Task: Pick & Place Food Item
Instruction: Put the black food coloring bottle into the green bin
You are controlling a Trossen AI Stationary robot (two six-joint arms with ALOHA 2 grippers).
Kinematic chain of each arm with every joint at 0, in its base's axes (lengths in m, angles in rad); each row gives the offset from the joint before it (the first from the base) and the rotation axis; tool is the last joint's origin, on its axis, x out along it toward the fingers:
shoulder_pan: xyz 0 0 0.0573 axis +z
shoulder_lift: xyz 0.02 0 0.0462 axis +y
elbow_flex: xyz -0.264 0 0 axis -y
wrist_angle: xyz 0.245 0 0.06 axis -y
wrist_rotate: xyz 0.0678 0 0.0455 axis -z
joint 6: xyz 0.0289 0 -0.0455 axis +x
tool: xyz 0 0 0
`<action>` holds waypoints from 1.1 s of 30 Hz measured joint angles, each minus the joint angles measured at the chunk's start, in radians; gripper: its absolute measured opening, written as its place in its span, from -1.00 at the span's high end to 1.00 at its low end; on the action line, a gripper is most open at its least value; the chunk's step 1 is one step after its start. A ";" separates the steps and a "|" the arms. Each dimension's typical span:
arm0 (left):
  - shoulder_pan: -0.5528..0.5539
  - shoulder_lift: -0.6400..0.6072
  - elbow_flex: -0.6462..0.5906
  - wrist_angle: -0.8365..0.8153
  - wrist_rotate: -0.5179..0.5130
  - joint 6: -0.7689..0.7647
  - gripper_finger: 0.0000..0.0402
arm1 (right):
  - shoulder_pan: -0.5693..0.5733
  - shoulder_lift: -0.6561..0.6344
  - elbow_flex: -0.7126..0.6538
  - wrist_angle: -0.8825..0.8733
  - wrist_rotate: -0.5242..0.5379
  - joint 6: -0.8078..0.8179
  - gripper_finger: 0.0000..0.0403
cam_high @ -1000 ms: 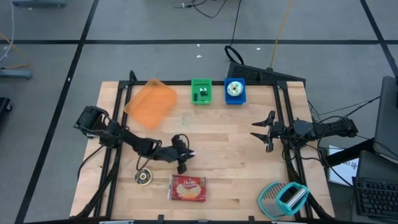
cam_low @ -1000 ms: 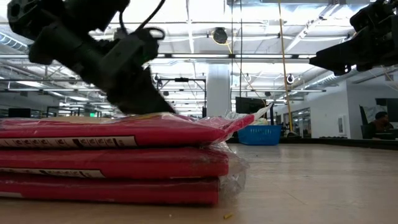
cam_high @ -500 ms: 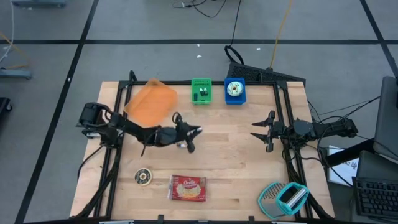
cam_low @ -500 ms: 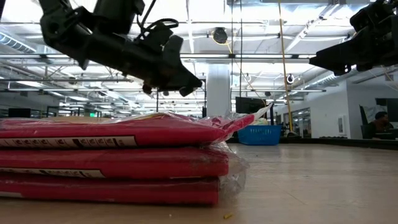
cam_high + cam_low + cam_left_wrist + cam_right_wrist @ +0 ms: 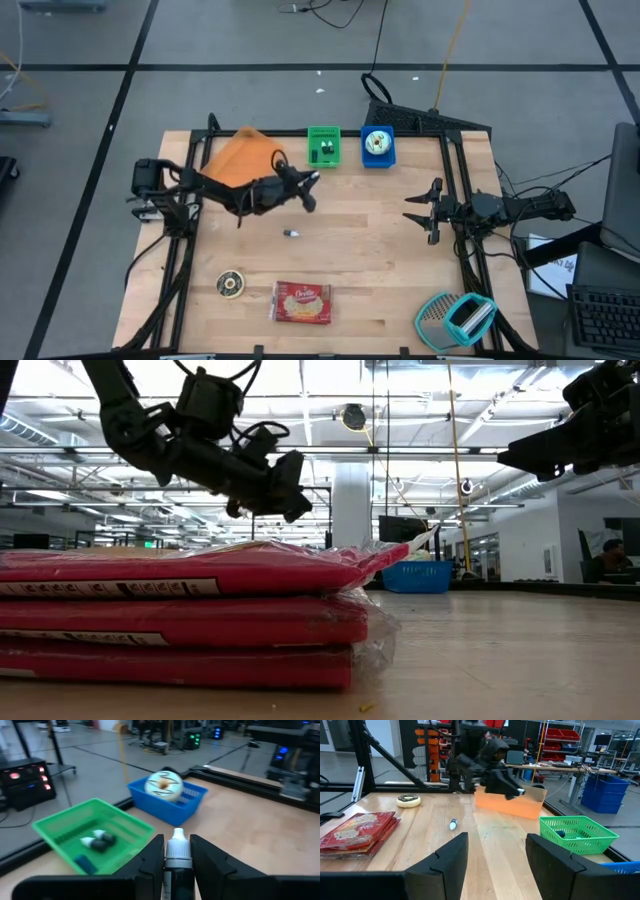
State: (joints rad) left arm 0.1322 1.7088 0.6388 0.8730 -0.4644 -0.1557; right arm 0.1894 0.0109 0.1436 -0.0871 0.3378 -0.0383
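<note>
The dark bottle (image 5: 178, 865) is over wood, short of the basket, and would miss if I opened now, so my left gripper should move it toward the green basket (image 5: 95, 835).
My left gripper (image 5: 308, 190) hangs above the table beside the orange bin (image 5: 243, 165), short of the green basket (image 5: 323, 146). It is shut on a small dark bottle with a white cap (image 5: 178, 847). In the left wrist view the green basket (image 5: 95, 837) with small bottles and the blue basket (image 5: 167, 802) with a pale iced donut (image 5: 163, 785) lie ahead. A second small bottle (image 5: 291, 233) lies on its side on the table. My right gripper (image 5: 415, 211) waits open at the right edge. My left gripper pinches the bottle's dark body (image 5: 178, 870) just behind the cap, between its two fingers (image 5: 151, 857). The bottle lies along the fingers, and its white cap sticks out past their tips. It is lifted clear of the table, roughly level, pointing toward the baskets.
A red snack packet (image 5: 302, 303) and a chocolate donut (image 5: 231, 284) lie near the front edge. A teal and white tool (image 5: 456, 318) sits at the front right corner. Bare wood stretches across the middle of the table (image 5: 370, 250).
My left gripper has swung from just above the red packet toward the table's far edge, up to the orange bin and green basket. It has risen a little and turned toward the baskets, and has stayed shut on the bottle, which has travelled with it clear of the table.
</note>
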 joint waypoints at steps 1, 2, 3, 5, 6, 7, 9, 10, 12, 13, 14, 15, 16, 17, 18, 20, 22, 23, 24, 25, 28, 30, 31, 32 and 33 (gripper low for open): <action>0.013 0.000 0.000 0.000 0.000 0.000 0.56 | 0.000 0.000 0.000 0.000 0.000 0.000 0.07; 0.026 0.000 0.000 0.000 0.000 0.000 0.56 | 0.000 0.000 0.000 0.000 0.000 0.000 0.07; 0.039 0.000 0.000 0.000 0.000 0.001 0.56 | 0.000 0.000 0.000 0.000 0.000 0.000 0.07; 0.067 0.000 0.000 0.000 0.001 0.012 0.56 | 0.000 0.000 0.000 0.000 0.000 0.000 0.07; 0.081 0.000 0.000 0.001 0.001 0.019 0.56 | 0.000 0.000 0.000 0.000 0.000 0.000 0.07; 0.096 0.000 0.000 0.006 0.001 0.024 0.56 | 0.000 0.000 0.000 0.000 0.000 0.000 0.07; 0.125 0.007 0.003 0.032 0.005 0.019 0.56 | 0.000 0.000 0.000 0.000 0.000 0.000 0.07; 0.140 0.014 0.008 0.046 0.020 0.015 0.56 | 0.000 0.000 0.000 0.000 0.000 0.000 0.07; 0.167 0.042 0.024 0.082 0.064 0.002 0.56 | 0.000 0.000 0.000 0.000 0.000 0.000 0.07; 0.178 0.061 0.042 0.095 0.088 -0.003 0.56 | 0.000 0.000 0.000 0.000 0.000 0.000 0.07; 0.187 0.082 0.063 0.102 0.113 -0.004 0.56 | 0.000 0.000 0.000 0.000 0.000 0.000 0.07; 0.193 0.105 0.086 0.101 0.127 -0.004 0.56 | 0.000 0.000 0.000 0.000 0.000 0.000 0.07; 0.198 0.130 0.114 0.101 0.134 -0.003 0.56 | 0.000 0.000 0.000 0.000 0.000 0.000 0.07; 0.201 0.158 0.143 0.098 0.135 -0.002 0.56 | 0.000 0.000 0.000 0.000 0.000 0.000 0.07; 0.202 0.187 0.172 0.098 0.135 0.000 0.56 | 0.000 0.000 0.000 0.000 0.000 0.000 0.07; 0.204 0.247 0.232 0.088 0.133 0.003 0.56 | 0.000 0.000 0.000 0.000 0.000 0.000 0.07; 0.206 0.298 0.291 0.066 0.128 0.005 0.56 | 0.000 0.000 0.000 0.000 0.000 0.000 0.07; 0.206 0.318 0.316 0.042 0.120 0.011 0.56 | 0.000 0.000 0.000 0.000 0.000 0.000 0.07; 0.206 0.336 0.341 0.023 0.110 0.021 0.56 | 0.000 0.000 0.000 0.000 0.000 0.000 0.07; 0.201 0.343 0.354 0.000 0.086 0.027 0.56 | 0.000 0.000 0.000 0.000 0.000 0.000 0.07; 0.184 0.342 0.377 -0.037 0.016 0.051 0.56 | 0.000 0.000 0.000 0.000 0.000 0.000 0.07; 0.179 0.337 0.381 -0.046 -0.010 0.042 0.56 | 0.000 0.000 0.000 0.000 0.000 0.000 0.07; 0.179 0.338 0.382 -0.047 -0.018 0.022 0.56 | 0.000 0.000 0.000 0.000 0.000 0.000 0.07; 0.180 0.339 0.382 -0.057 -0.031 -0.002 0.56 | 0.000 0.000 0.000 0.000 0.000 0.000 0.07; 0.182 0.340 0.381 -0.060 -0.037 -0.028 0.56 | 0.000 0.000 0.000 0.000 0.000 0.000 0.07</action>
State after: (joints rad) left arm 0.3141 2.0491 1.0199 0.8135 -0.5016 -0.1832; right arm 0.1895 0.0105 0.1436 -0.0872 0.3380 -0.0383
